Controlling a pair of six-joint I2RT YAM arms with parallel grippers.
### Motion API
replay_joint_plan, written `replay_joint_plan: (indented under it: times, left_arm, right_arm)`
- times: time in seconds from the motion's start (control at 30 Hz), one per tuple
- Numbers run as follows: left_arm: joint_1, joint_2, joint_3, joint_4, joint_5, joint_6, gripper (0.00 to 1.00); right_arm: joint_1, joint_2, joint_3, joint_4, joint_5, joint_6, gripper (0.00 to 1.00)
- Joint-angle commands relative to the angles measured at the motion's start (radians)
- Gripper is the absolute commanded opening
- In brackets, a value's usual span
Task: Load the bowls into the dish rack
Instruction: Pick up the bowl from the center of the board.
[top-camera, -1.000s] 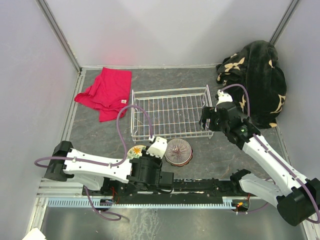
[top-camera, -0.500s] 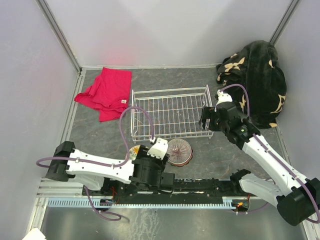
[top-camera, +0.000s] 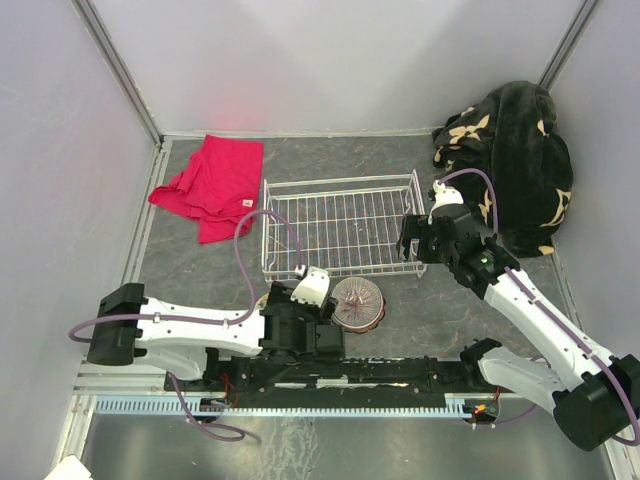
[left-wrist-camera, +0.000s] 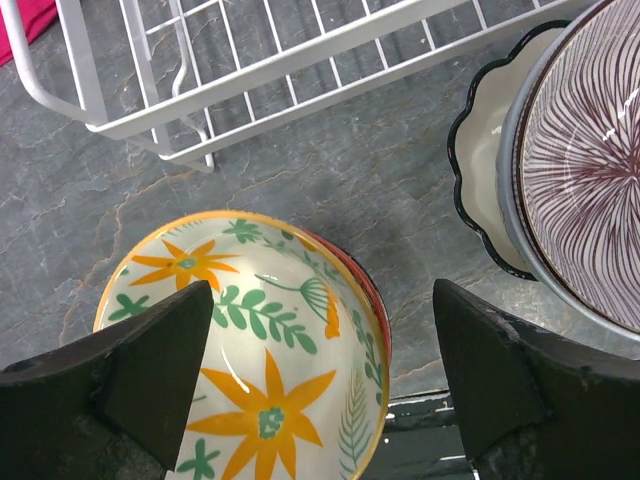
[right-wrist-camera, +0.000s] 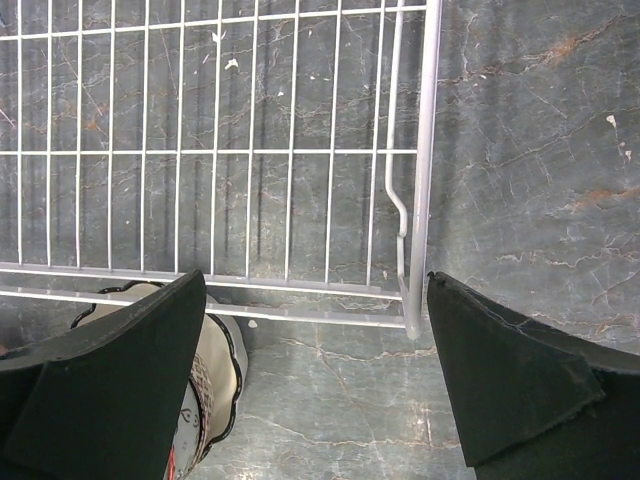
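Note:
The floral bowl's body needs to stay free to go into the dish rack, so the left gripper should grab the bowl by its yellow rim (left-wrist-camera: 374, 312) next.
The dish rack (top-camera: 340, 181) is a white wire basket standing in the middle of the table with nothing in it. A floral bowl (left-wrist-camera: 250, 340) with orange flowers sits in front of its near left corner (left-wrist-camera: 150, 130). My left gripper (left-wrist-camera: 322, 300) hangs open over this bowl, one finger above its inside and the other outside its right rim. To the right a striped bowl (left-wrist-camera: 590, 170) is nested in a scalloped cream bowl (left-wrist-camera: 480, 170). My right gripper (right-wrist-camera: 318, 290) is open above the rack's near right corner (right-wrist-camera: 420, 150), holding nothing.
A red cloth (top-camera: 210, 185) lies left of the rack. A dark patterned blanket (top-camera: 515, 165) is heaped at the back right. Grey walls close in on three sides. The arms' black mounting rail (top-camera: 400, 375) runs along the near edge.
My left gripper's jaws have spread from nearly closed to wide open, and the wrist has shifted slightly left over the floral bowl. The right arm has barely moved.

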Motion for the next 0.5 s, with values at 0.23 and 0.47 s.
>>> replay_joint_plan:
  times: [0.23, 0.47]
  left_arm:
    - [0.053, -0.002, -0.03, 0.138, 0.036, 0.107, 0.58]
    - [0.053, -0.02, -0.019, 0.141, 0.058, 0.122, 0.11]
  right_arm:
    - [-0.001, -0.005, 0.002, 0.043, -0.004, -0.007, 0.98]
    - [-0.001, -0.003, 0.002, 0.043, -0.004, -0.008, 0.97]
